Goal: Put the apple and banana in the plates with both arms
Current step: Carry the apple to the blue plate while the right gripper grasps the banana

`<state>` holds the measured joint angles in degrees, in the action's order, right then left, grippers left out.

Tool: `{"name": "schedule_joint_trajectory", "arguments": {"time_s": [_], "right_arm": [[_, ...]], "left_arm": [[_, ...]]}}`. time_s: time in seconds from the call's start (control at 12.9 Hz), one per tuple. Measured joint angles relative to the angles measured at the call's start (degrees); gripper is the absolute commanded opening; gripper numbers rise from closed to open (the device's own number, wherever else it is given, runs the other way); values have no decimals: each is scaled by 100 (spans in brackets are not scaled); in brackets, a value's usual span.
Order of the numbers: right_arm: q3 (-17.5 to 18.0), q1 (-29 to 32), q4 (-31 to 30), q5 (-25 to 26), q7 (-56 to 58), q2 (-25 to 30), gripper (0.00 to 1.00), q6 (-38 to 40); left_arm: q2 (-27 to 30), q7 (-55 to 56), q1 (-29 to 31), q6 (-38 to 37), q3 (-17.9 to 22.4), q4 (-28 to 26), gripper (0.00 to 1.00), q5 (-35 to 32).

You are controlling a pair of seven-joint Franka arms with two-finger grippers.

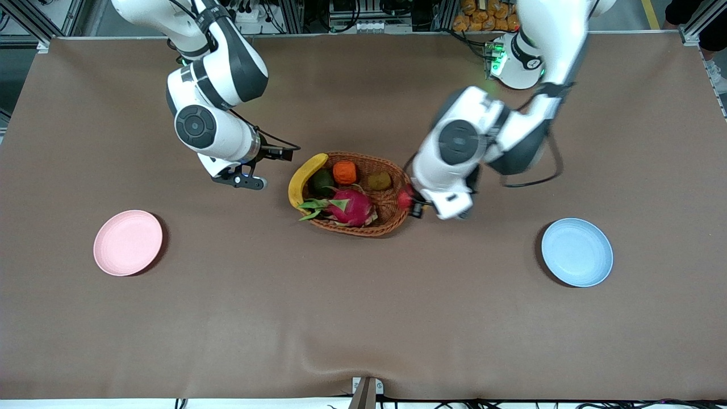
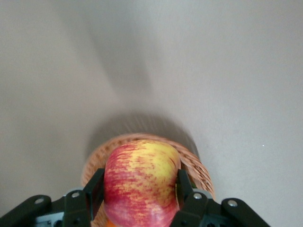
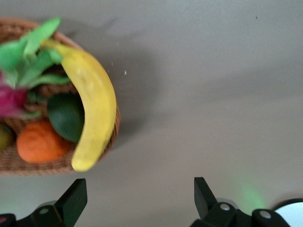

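My right gripper grabs the long, curved banana by its middle (image 1: 299, 180) next, since its ends reach far apart.
My left gripper (image 1: 414, 204) is shut on the red and yellow apple (image 2: 141, 182) and holds it over the rim of the wicker basket (image 1: 392, 218) at the left arm's end; the apple shows as a red patch in the front view (image 1: 405, 199). The yellow banana (image 1: 303, 179) lies along the basket's rim at the right arm's end, also in the right wrist view (image 3: 94, 109). My right gripper (image 1: 245, 180) is open and empty beside the basket, over bare table near the banana. The pink plate (image 1: 128, 242) and blue plate (image 1: 577, 251) are empty.
The basket also holds a pink dragon fruit (image 1: 349, 207), an orange ribbed fruit (image 1: 344, 172), a dark green fruit (image 1: 322, 180) and a brownish fruit (image 1: 379, 180). The brown table cloth (image 1: 363, 318) lies bare between the plates.
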<state>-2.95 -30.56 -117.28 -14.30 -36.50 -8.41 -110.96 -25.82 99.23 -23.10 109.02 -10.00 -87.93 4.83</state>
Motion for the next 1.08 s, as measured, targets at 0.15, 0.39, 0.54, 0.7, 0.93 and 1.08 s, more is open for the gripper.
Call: {"name": "schedule_joint_trajectory", "arguments": {"time_s": [0.15, 0.39, 0.54, 0.7, 0.93, 1.08], "right_arm": [[-1, -27, -18, -6, -572, -138, 100, -407], [-2, -221, 22, -8, -1258, -423, 100, -754], [-2, -412, 66, -8, -1511, -634, 100, -896], [-2, -589, 77, -9, -1652, -832, 100, -1024], [-5, -661, 95, -9, -1711, -1021, 100, -1225], [-17, -661, 100, -9, -1711, -1120, 97, -1414]], "left_arm": [[114, -770, 504, -243, 4, -6, 0, 78], [117, -2305, 1221, -513, 19, -124, 0, 99], [83, -3417, 1754, -546, 34, -252, 0, 102], [6, -4612, 2309, -544, 49, -325, 0, 102], [-175, -6364, 3148, -474, 54, -360, 0, 102], [-385, -7348, 3557, -282, 54, -376, 0, 102]]}}
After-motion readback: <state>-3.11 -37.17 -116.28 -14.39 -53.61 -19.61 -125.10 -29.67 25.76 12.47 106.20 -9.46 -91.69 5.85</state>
